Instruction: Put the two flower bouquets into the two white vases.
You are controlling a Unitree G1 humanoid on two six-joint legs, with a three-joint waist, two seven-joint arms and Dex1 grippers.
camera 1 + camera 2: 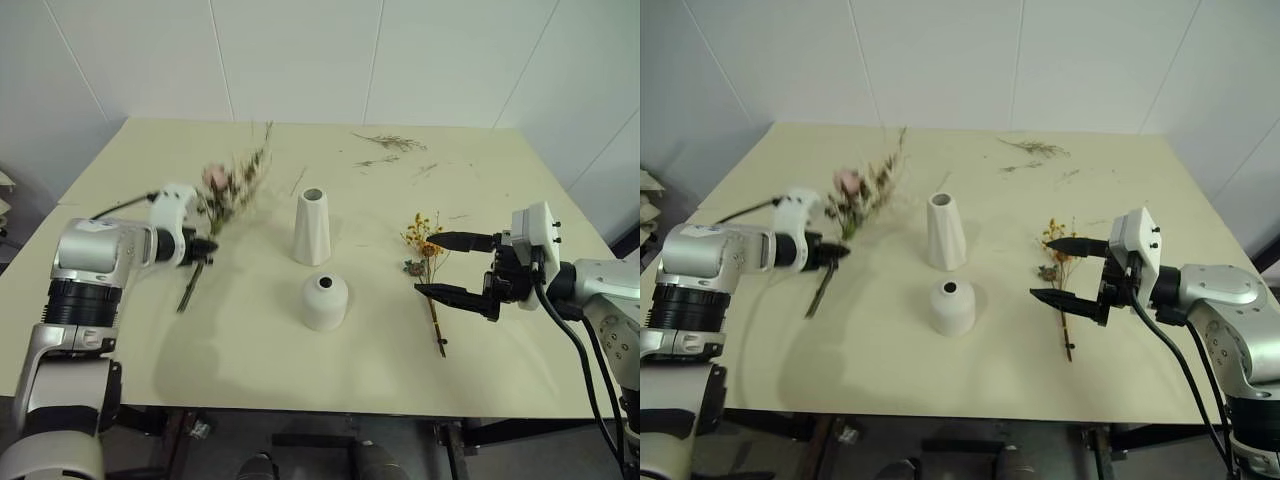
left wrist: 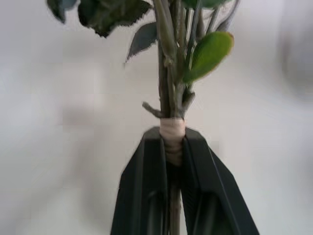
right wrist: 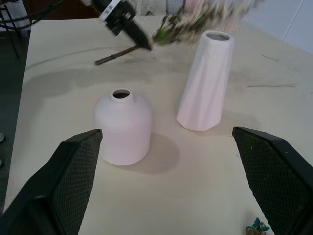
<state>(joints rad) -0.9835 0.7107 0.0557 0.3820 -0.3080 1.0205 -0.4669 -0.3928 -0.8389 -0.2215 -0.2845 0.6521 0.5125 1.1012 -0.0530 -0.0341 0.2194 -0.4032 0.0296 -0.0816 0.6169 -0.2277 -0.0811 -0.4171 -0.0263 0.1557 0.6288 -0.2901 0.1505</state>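
My right gripper picks up the smaller bouquet by its thin stems next, since dried yellow blooms and brittle petals crowd the top of the smaller bouquet (image 1: 424, 245).
My left gripper (image 1: 205, 247) is shut on the taped stems of the larger flower bouquet (image 1: 232, 182), the one with pink roses and green leaves. It holds the bouquet off the table at the left, stem ends hanging below; the binding (image 2: 172, 139) sits between the fingers. The tall white vase (image 1: 312, 228) stands mid-table with the short rounded vase (image 1: 325, 300) in front of it. To their right the smaller yellow-orange bouquet (image 1: 424, 245) lies flat on the table. My right gripper (image 1: 450, 265) is open wide just over its stems, touching nothing, and faces both vases.
Loose dried twigs (image 1: 392, 143) lie scattered at the back right of the pale yellow table (image 1: 250, 380). White walls close in behind it. A dark cable runs along my right arm (image 1: 560, 320).
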